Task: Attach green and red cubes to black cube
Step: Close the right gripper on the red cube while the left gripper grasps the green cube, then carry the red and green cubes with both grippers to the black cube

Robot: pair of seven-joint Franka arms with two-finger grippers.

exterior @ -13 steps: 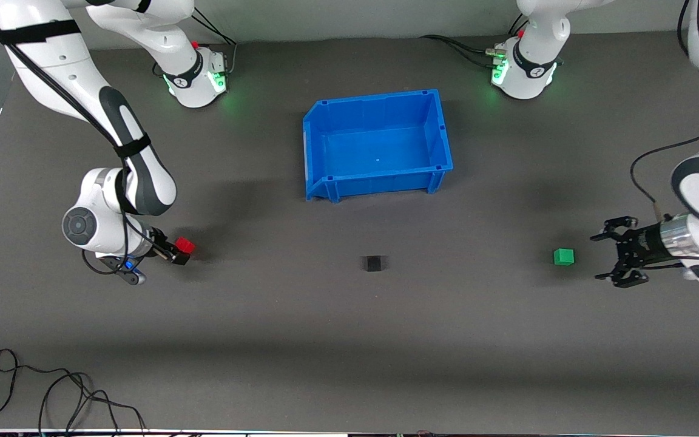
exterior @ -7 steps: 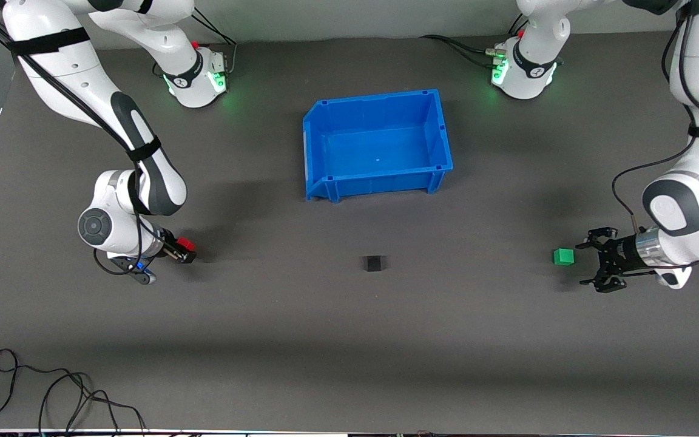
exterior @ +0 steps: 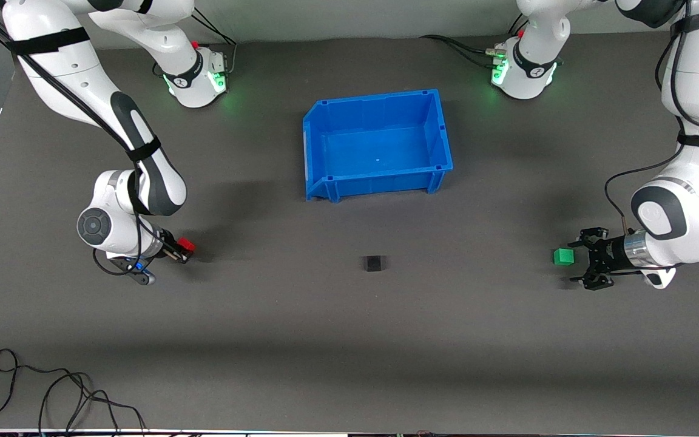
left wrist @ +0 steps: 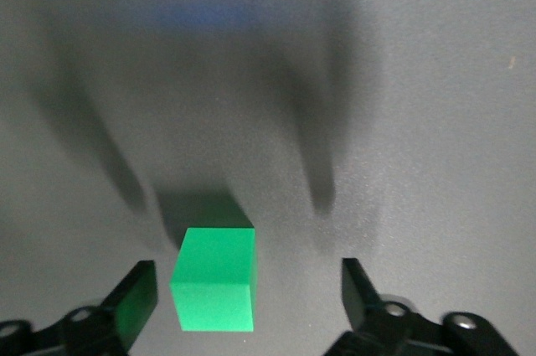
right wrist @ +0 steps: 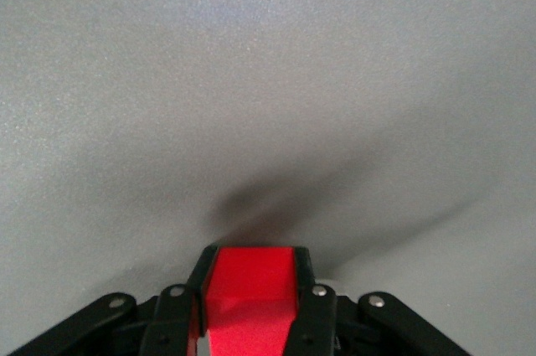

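My left gripper should close, which would catch the green cube: the cube's sides sit between its open fingers.
The black cube (exterior: pixel 374 263) sits alone on the dark table, nearer the front camera than the blue bin. The green cube (exterior: pixel 563 257) lies toward the left arm's end of the table. My left gripper (exterior: pixel 581 261) is open and low just beside it. In the left wrist view the green cube (left wrist: pixel 214 281) sits between the open fingers, closer to one fingertip (left wrist: pixel 134 296). My right gripper (exterior: pixel 182 250) is shut on the red cube (exterior: pixel 186 244), low over the table at the right arm's end. The red cube (right wrist: pixel 249 293) shows clamped in the right wrist view.
An empty blue bin (exterior: pixel 445 139) stands mid-table, farther from the front camera than the black cube. A black cable (exterior: pixel 52 394) lies coiled near the table's front edge at the right arm's end.
My left gripper has moved in toward the green cube, so its open fingers now reach it. My right gripper lowered slightly, then closed on the red cube.
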